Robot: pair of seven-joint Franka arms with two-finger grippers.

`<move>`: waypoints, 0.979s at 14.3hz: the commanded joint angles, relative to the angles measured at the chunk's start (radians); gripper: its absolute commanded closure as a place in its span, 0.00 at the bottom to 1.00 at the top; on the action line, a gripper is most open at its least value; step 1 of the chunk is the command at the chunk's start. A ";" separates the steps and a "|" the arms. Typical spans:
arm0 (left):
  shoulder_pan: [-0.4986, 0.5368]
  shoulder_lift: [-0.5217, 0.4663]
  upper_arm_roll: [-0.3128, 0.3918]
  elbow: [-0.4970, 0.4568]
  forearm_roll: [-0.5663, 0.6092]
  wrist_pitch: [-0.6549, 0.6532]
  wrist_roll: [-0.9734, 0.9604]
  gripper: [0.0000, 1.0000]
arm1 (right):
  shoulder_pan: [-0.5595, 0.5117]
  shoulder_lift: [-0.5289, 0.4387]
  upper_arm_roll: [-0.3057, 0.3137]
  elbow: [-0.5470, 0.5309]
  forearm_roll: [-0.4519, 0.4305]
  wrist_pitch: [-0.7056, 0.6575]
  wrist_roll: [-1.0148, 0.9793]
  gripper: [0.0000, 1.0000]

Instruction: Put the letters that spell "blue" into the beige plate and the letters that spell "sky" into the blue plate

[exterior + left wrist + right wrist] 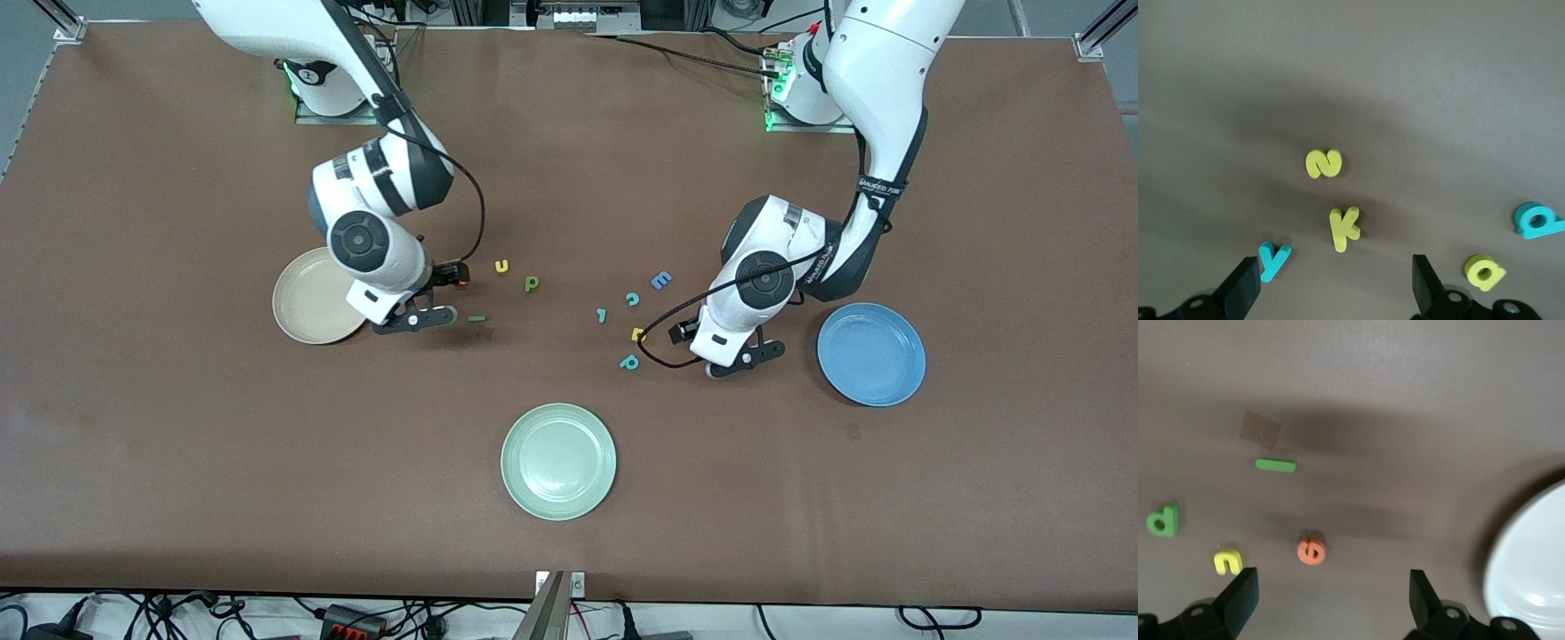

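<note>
Next, my left gripper grabs the yellow "k" across its width, from the straight stem (pixel 1338 231) to the slanted strokes, to spell "sky" in the blue plate.
My right gripper (pixel 433 300) hangs open just above the table beside the beige plate (pixel 307 307), whose rim also shows in the right wrist view (pixel 1531 567). Just ahead of its open fingers (pixel 1238 597) lies the orange "e" (pixel 1311 550). The yellow "u" (pixel 1227 561), olive "b" (pixel 1163 521) and green bar "l" (pixel 1276 465) lie around it. My left gripper (pixel 742 360) is open and low beside the blue plate (pixel 871 354). Ahead of it lie the yellow "s" (pixel 1323 163), yellow "k" (pixel 1343 228) and teal "y" (pixel 1274 259), all hidden under the arm in the front view.
A pale green plate (pixel 558 460) sits nearest the front camera. A yellow "a" (pixel 1483 272) and teal "p" (pixel 1537 221) lie close to the left gripper. A teal "c (pixel 632 299)", teal "l (pixel 602 314)" and blue "m (pixel 661 280)" lie mid-table.
</note>
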 commanded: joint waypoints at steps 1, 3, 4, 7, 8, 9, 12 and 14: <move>-0.001 0.004 -0.005 -0.029 -0.012 0.044 -0.021 0.00 | 0.049 0.005 -0.009 -0.068 0.007 0.082 0.100 0.00; -0.001 0.024 -0.006 -0.029 -0.012 0.073 -0.047 0.13 | 0.054 0.028 -0.009 -0.068 0.007 0.085 0.168 0.06; -0.001 0.030 -0.006 -0.029 -0.012 0.082 -0.050 0.20 | 0.069 0.039 -0.009 -0.067 0.007 0.091 0.200 0.10; -0.007 0.050 -0.006 -0.028 -0.012 0.110 -0.050 0.33 | 0.083 0.062 -0.009 -0.068 0.007 0.107 0.248 0.19; -0.007 0.051 -0.005 -0.028 -0.012 0.110 -0.048 0.36 | 0.085 0.065 -0.007 -0.070 0.007 0.107 0.249 0.23; -0.005 0.053 -0.005 -0.028 -0.011 0.113 -0.047 0.39 | 0.086 0.068 -0.007 -0.071 0.009 0.107 0.249 0.31; -0.004 0.061 -0.005 -0.028 -0.009 0.133 -0.045 0.44 | 0.091 0.076 -0.009 -0.075 0.009 0.128 0.249 0.32; -0.001 0.061 -0.005 -0.028 -0.006 0.133 -0.041 0.57 | 0.092 0.088 -0.009 -0.075 0.009 0.144 0.249 0.34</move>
